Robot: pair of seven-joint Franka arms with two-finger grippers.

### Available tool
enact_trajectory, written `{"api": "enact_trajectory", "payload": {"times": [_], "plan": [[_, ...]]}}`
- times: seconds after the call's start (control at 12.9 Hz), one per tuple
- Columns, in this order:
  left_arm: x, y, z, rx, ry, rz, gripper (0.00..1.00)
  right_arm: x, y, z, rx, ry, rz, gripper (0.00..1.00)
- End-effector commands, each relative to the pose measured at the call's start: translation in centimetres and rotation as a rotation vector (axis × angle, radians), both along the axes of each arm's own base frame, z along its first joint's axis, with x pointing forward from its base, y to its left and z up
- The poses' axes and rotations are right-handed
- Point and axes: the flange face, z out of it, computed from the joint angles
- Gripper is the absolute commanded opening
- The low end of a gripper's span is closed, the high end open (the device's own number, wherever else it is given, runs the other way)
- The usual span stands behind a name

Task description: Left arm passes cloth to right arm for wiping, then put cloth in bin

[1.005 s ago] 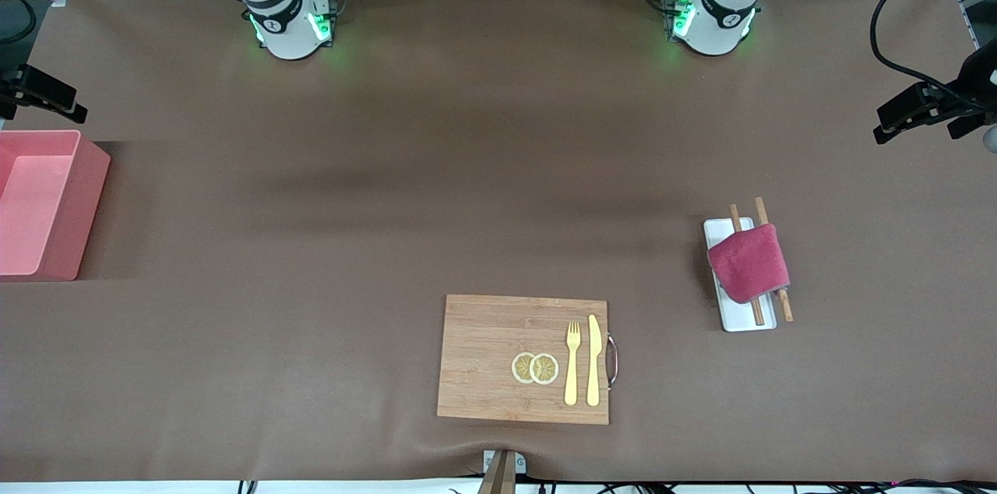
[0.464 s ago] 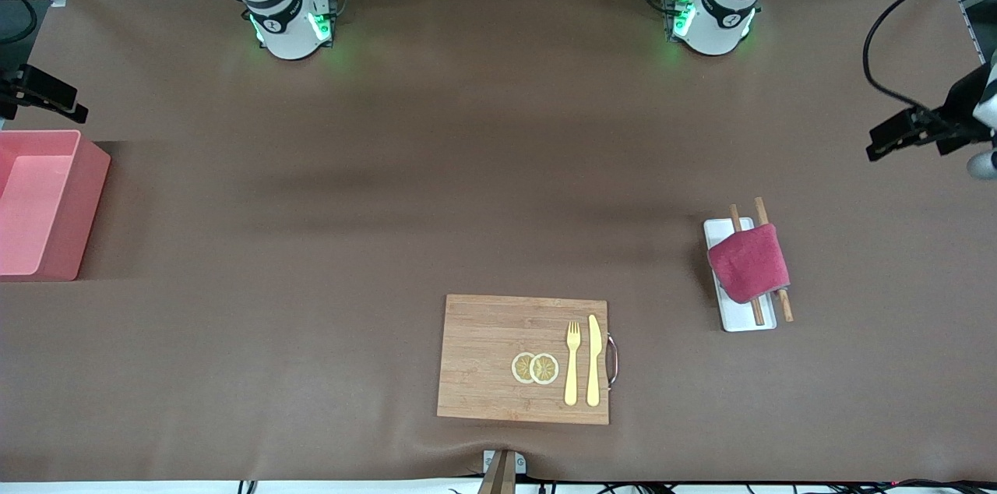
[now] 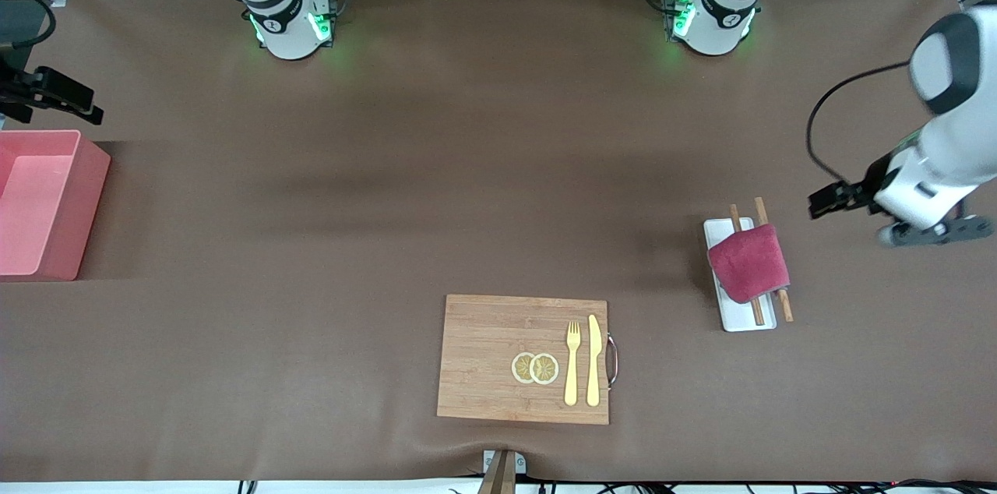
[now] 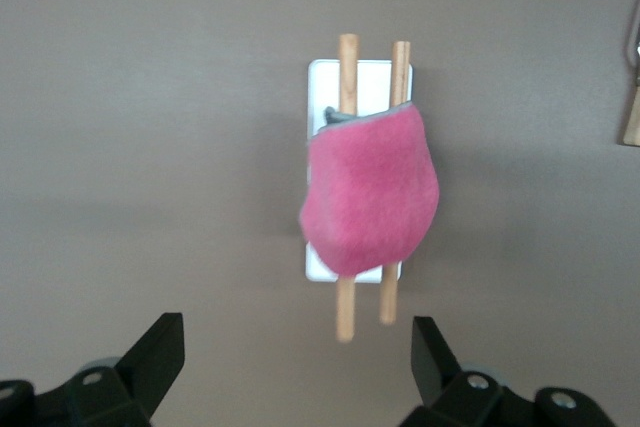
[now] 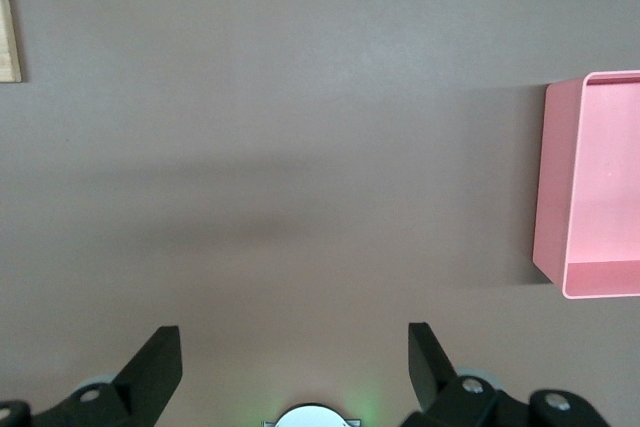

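Note:
My left gripper will take hold of its plain pink end (image 4: 362,259), and that leaves the cloth's grey hem (image 4: 372,118) free for the right arm to do the wiping.
The magenta-red cloth (image 3: 749,273) lies draped over two wooden sticks (image 3: 785,305) on a flat white tray (image 3: 744,322), toward the left arm's end of the table. It also shows in the left wrist view (image 4: 370,192). My left gripper (image 3: 830,199) is open and empty, up in the air over bare table beside the tray; its fingers (image 4: 158,359) stand wide apart. The pale pink bin (image 3: 92,198) stands empty at the right arm's end of the table. My right gripper (image 3: 54,93) is open and empty, over the table beside the bin (image 5: 553,187).
A wooden board (image 3: 491,354) with two lemon slices (image 3: 535,368), a yellow fork (image 3: 572,363) and a yellow knife (image 3: 593,360) lies near the front edge. The brown table mat (image 3: 436,182) covers the table.
The left arm has swung in from the table's end and come down toward the tray with the cloth. The right gripper has shifted slightly. The cloth has not moved.

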Motion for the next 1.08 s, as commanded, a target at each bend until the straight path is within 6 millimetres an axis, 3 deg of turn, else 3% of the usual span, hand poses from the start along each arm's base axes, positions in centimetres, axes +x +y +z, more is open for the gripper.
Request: {"api": "enact_trajectory", "payload": {"times": [0.0,0.23,0.46,0.7,0.85,1.0], "plan": [[0.8,-1.3,-4.0,-0.019,0.003,0.036,1.0,0.3,0.7,-0.4,0.004,0.013,0.0,1.0],[0.7,-2.3,-7.4,-0.014,0.058,0.04,0.82,1.2,1.8,-1.9,0.022,0.04,0.018,1.0],[-0.1,-2.3,-9.6,-0.014,0.065,0.041,0.77,2.6,4.0,-4.4,0.056,0.082,0.05,1.0],[0.1,-2.0,-11.6,-0.013,0.071,0.046,0.65,3.0,4.4,-5.3,0.09,0.093,0.056,1.0],[0.3,-1.7,-12.3,-0.013,0.06,0.049,0.56,3.8,5.1,-7.0,0.102,0.122,0.07,1.0],[0.4,-1.8,-12.5,-0.009,0.06,0.045,0.5,4.8,8.4,-9.6,0.092,0.166,0.126,1.0]]}}
